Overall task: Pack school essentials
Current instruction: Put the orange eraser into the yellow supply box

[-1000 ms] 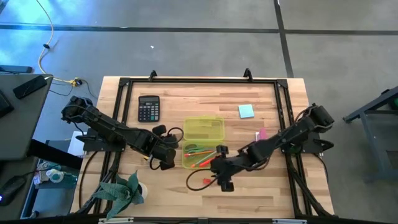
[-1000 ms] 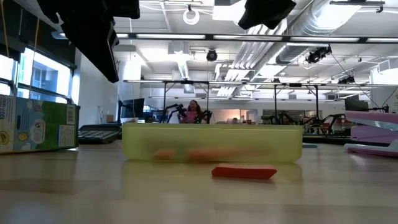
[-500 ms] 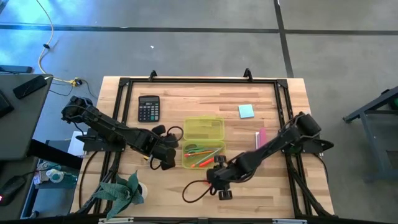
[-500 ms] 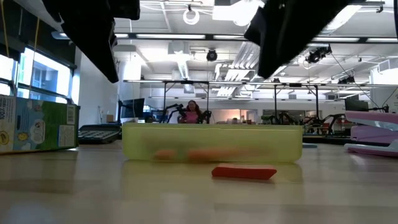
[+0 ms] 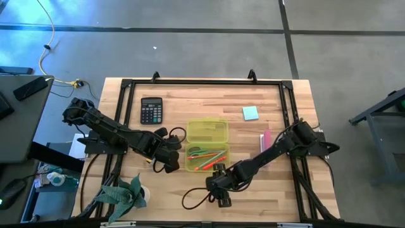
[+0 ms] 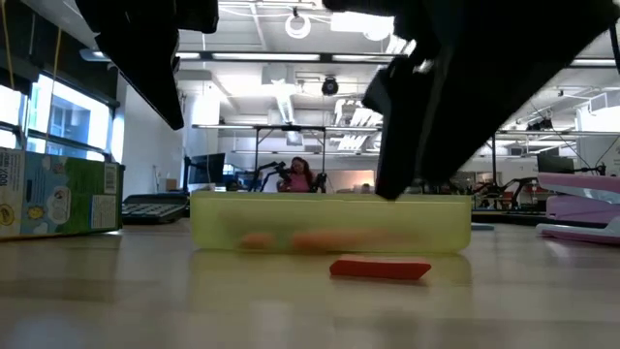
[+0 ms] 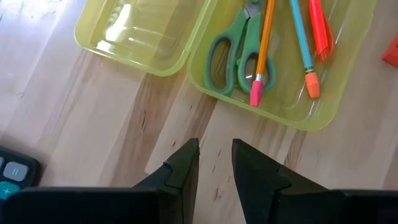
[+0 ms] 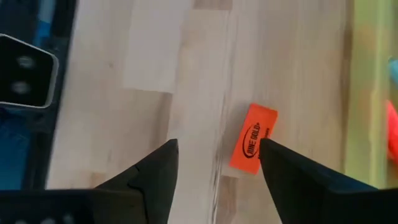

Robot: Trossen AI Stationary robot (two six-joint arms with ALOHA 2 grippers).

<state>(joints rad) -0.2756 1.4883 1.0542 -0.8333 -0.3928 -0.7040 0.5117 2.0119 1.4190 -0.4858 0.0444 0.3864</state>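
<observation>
My right gripper's fingers are still above the small red eraser (image 8: 253, 138), bare wood showing between them. It is too early to close, so the gripper lowers first.
The yellow-green case lies open; its tray (image 7: 283, 112) holds green-handled scissors (image 7: 231, 55), an orange pencil (image 7: 263, 43), a teal pencil (image 7: 301, 37) and a red marker (image 7: 319, 28). A small red piece (image 8: 252, 147) lies flat on the table just in front of the tray (image 6: 329, 233). My right gripper (image 8: 216, 163) hangs open above it, its fingers to either side, apart from it. My left gripper (image 7: 215, 157) stands at the tray's left, open by a narrow gap, over bare wood. A blue sticky-note pad (image 5: 250, 113) lies at the far right.
A black calculator (image 5: 151, 110) lies at the far left and a pink object (image 5: 266, 138) to the right of the case. The case lid (image 5: 207, 130) lies open behind the tray. A green carton (image 6: 58, 199) stands at the left. A dark cable (image 5: 193, 197) loops near the front edge.
My right gripper has come down and moved toward the table's near edge and a little left, from over the tray's front corner to just in front of the tray. In the low view its arm now stands before the case. My left arm has kept its place.
</observation>
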